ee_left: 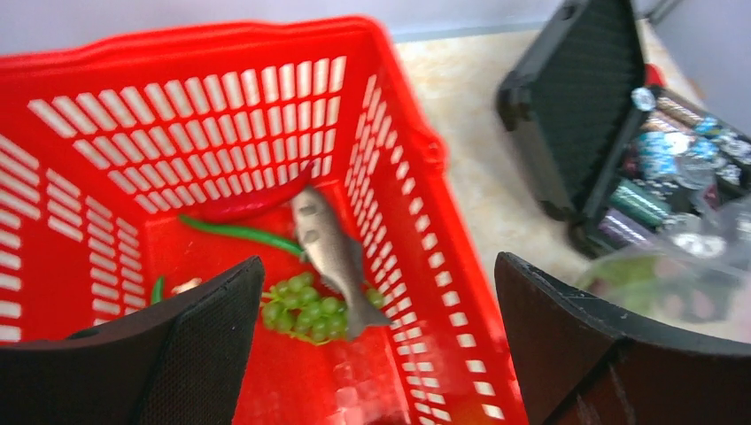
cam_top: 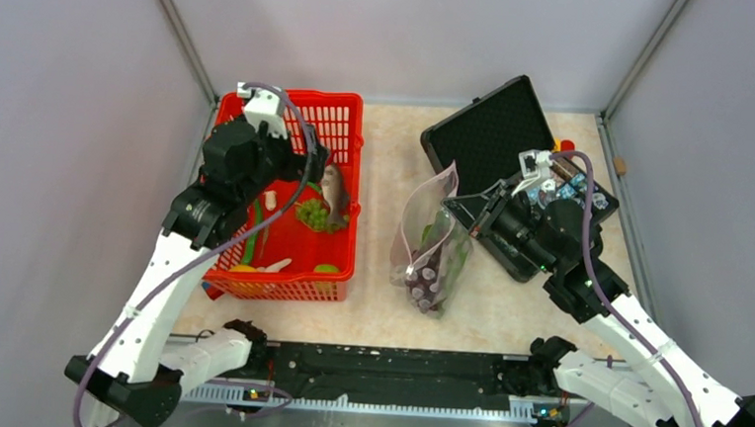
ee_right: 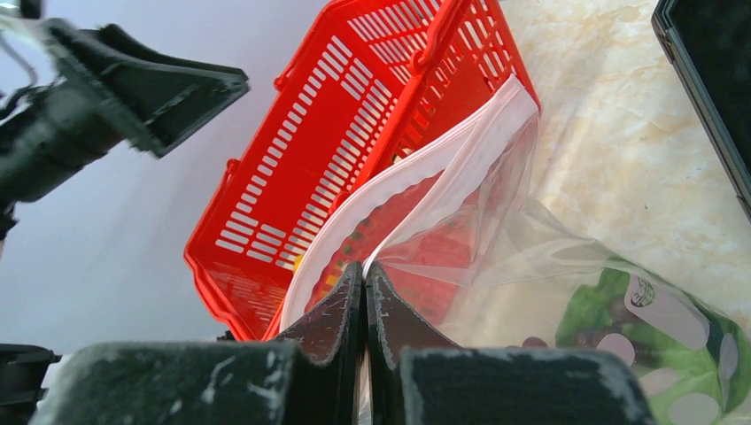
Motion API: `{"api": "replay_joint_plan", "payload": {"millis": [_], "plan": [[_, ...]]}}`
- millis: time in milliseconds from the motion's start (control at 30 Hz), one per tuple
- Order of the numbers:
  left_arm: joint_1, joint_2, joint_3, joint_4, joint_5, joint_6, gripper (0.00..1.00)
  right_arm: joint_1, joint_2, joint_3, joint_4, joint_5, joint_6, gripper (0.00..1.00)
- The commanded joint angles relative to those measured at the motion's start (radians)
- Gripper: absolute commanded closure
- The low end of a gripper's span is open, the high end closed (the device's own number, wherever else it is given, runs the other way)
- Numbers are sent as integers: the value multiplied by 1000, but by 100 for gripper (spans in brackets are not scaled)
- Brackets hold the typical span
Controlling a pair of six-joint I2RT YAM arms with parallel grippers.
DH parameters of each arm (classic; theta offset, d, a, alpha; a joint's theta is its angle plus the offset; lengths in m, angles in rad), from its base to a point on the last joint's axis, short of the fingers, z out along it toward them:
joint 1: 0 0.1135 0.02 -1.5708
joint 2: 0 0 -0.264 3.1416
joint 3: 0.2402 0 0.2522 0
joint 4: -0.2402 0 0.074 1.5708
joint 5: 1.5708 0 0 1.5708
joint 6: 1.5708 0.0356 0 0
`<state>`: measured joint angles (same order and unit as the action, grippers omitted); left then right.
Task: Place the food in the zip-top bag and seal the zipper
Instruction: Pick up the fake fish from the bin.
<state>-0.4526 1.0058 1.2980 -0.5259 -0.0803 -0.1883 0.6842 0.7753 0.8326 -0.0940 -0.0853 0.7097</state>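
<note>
My left gripper is to grab the grey fish (cam_top: pixel 333 193) next, across the sides of its mid-body, so the fish's tail stays free to enter the zip-top bag first.
The clear dotted zip-top bag (cam_top: pixel 429 238) stands mid-table, its mouth up and open. It holds dark purple grapes (cam_top: pixel 423 281) and green leaves (ee_right: pixel 611 310). My right gripper (ee_right: pixel 365 266) is shut on the bag's pale pink zipper strip (ee_right: pixel 416 177) at its right end and also shows in the top view (cam_top: pixel 487 212). My left gripper (ee_left: pixel 379 261) is open and empty above the red basket (ee_left: pixel 416 150), over the grey fish (ee_left: pixel 329 257) and green grapes (ee_left: pixel 305 310). A long green chili (ee_left: pixel 239 233) lies behind them. The fish (cam_top: pixel 333 193) leans by the basket's right wall.
An open black foam-lined case (cam_top: pixel 487 131) with small gadgets (cam_top: pixel 578 191) stands at the back right, close behind my right gripper. A red chili (ee_left: pixel 252 205) lies in the basket. Yellow (cam_top: pixel 243 268) and green (cam_top: pixel 326 268) round fruits sit at the basket's near end.
</note>
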Motion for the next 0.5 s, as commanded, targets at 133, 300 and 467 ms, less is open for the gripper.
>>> {"api": "replay_joint_plan", "payload": {"millis": [133, 300, 467], "plan": [[319, 177, -89, 67, 364, -23, 1, -5, -11, 28, 87, -38, 14, 100], [369, 334, -100, 156, 417, -29, 2, -5, -14, 28, 87, -50, 20, 100], [373, 537, 19, 70, 464, -24, 6, -5, -23, 17, 115, -55, 35, 100]]}}
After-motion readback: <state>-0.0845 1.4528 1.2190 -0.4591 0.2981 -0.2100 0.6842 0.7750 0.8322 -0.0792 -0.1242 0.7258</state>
